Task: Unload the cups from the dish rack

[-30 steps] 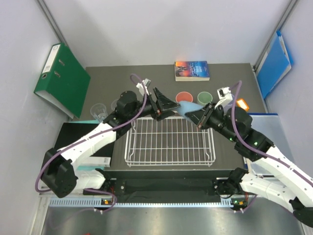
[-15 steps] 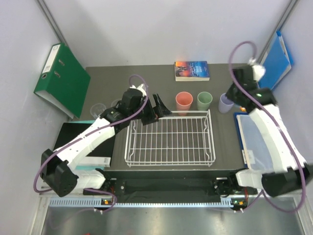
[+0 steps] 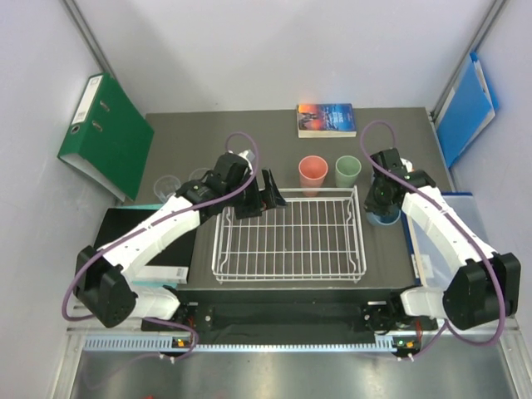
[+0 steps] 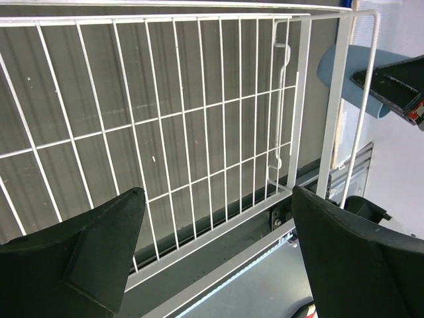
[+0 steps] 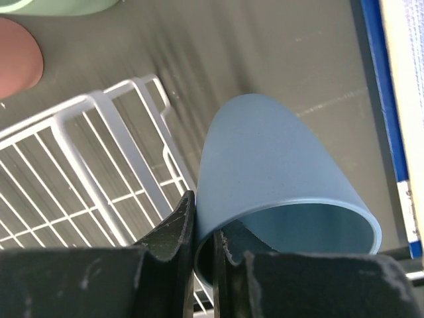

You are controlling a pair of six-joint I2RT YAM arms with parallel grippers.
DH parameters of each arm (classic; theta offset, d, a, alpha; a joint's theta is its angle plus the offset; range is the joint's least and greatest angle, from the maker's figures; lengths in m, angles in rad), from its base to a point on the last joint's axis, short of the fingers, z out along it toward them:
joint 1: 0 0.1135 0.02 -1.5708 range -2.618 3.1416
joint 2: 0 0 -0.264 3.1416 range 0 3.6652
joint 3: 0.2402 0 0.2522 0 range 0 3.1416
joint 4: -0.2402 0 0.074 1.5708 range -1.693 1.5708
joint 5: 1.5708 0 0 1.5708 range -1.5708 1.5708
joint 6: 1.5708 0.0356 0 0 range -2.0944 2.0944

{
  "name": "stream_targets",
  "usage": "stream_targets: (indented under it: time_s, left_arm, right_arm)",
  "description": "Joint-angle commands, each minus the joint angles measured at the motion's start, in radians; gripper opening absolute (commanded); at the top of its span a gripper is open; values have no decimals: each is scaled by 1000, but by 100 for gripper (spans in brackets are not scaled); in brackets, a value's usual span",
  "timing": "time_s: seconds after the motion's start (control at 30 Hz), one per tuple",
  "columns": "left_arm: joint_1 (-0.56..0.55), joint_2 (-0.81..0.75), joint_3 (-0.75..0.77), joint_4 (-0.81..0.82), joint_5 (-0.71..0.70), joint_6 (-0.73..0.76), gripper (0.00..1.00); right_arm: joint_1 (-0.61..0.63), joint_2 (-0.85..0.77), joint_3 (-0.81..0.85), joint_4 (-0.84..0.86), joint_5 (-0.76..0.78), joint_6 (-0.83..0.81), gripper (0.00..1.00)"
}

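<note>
My right gripper should keep holding the light blue cup and move it about 7 cm outward and about 4 cm down before letting go; opened now above empty counter, it would drop the cup short.
The white wire dish rack (image 3: 287, 273) holds no cups. My right gripper (image 3: 381, 202) is shut on the rim of the light blue cup (image 5: 278, 172), one finger inside and one outside (image 5: 204, 245), just past the rack's right side (image 5: 99, 119). The cup also shows in the left wrist view (image 4: 351, 69). My left gripper (image 3: 270, 195) is open and empty over the rack's back left part (image 4: 165, 119). The salmon cup (image 3: 312, 173) and the green cup (image 3: 348, 170) stand behind the rack. Two clear glass cups (image 3: 168, 186) stand at the left. The lavender cup is not visible.
A green binder (image 3: 104, 133) leans at the back left and a book (image 3: 327, 119) lies at the back. A blue folder (image 3: 465, 104) leans at the back right. A blue-rimmed white box (image 3: 436, 241) lies right of the rack, a black pad (image 3: 133, 233) left.
My right arm has swung from over the back of the rack down to the rack's right side and still holds the light blue cup. My left gripper has shifted down and slightly left over the rack.
</note>
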Motion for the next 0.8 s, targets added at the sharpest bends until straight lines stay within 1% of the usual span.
stream_targets:
  time_s: [0.0, 0.2, 0.47, 0.57, 0.73, 0.77]
  left_arm:
    - [-1, 20, 26, -3, -3, 24, 96]
    - [-1, 36, 52, -21, -23, 38, 96]
    - [2, 36, 62, -40, -60, 49, 95]
    - [2, 34, 62, -44, -68, 52, 96]
    - [0, 37, 63, -46, -72, 53, 96]
    - [2, 39, 62, -44, -72, 53, 96]
  right_arm:
    - [-1, 92, 43, 58, -8, 1, 0]
    - [-2, 244, 150, 30, 23, -9, 0]
    - [-24, 390, 273, 22, 29, -22, 0]
    - [-28, 428, 298, 10, 23, -27, 0]
    - [-31, 438, 284, 18, 0, -30, 0]
    - [-33, 436, 279, 21, -9, -32, 4]
